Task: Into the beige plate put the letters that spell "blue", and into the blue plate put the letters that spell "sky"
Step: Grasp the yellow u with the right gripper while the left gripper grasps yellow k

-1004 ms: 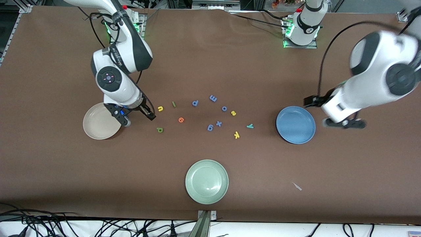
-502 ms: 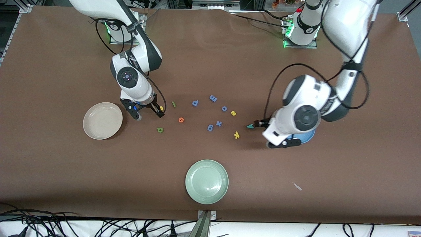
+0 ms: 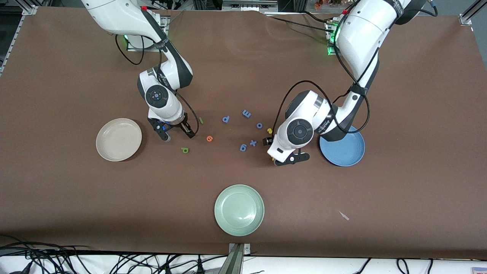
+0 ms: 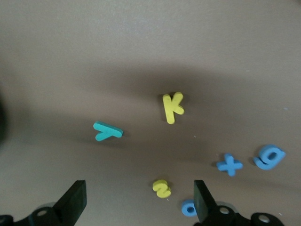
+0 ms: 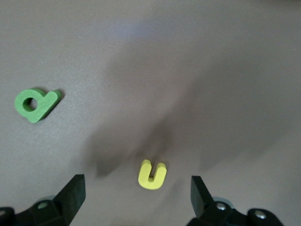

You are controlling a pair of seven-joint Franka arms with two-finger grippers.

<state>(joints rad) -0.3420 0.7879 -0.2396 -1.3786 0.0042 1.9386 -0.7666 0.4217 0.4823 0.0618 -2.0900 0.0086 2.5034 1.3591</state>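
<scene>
I should close my right gripper on the yellow u point(image 5: 151, 182) now, because the gripper's fingers are beside the u and level with it.
In the right wrist view the yellow u point(image 5: 152, 174) lies on the table between the fingers of my open right gripper point(image 5: 136, 200), with the dark green b point(image 5: 35, 104) off to one side. In the front view this gripper point(image 3: 177, 133) hides the u; the thin green l point(image 3: 201, 120), orange e point(image 3: 209, 139) and b point(image 3: 185, 150) lie close by. My open left gripper point(image 4: 138, 202) hangs over the yellow s point(image 4: 162, 188), teal y point(image 4: 108, 131) and yellow k point(image 4: 172, 107). The beige plate point(image 3: 118, 139) and blue plate point(image 3: 346, 150) hold nothing.
Blue-purple letters lie among the others: p point(image 3: 225, 119), m point(image 3: 246, 113), o point(image 3: 259, 125), x point(image 3: 253, 143), g point(image 3: 242, 147). A pale green plate point(image 3: 239, 210) sits nearer the front camera. The left arm's elbow overlaps the blue plate's rim.
The right gripper moved from beside the beige plate to over the u. The left arm swung in from past the blue plate to over the s, k and y. Both stayed open.
</scene>
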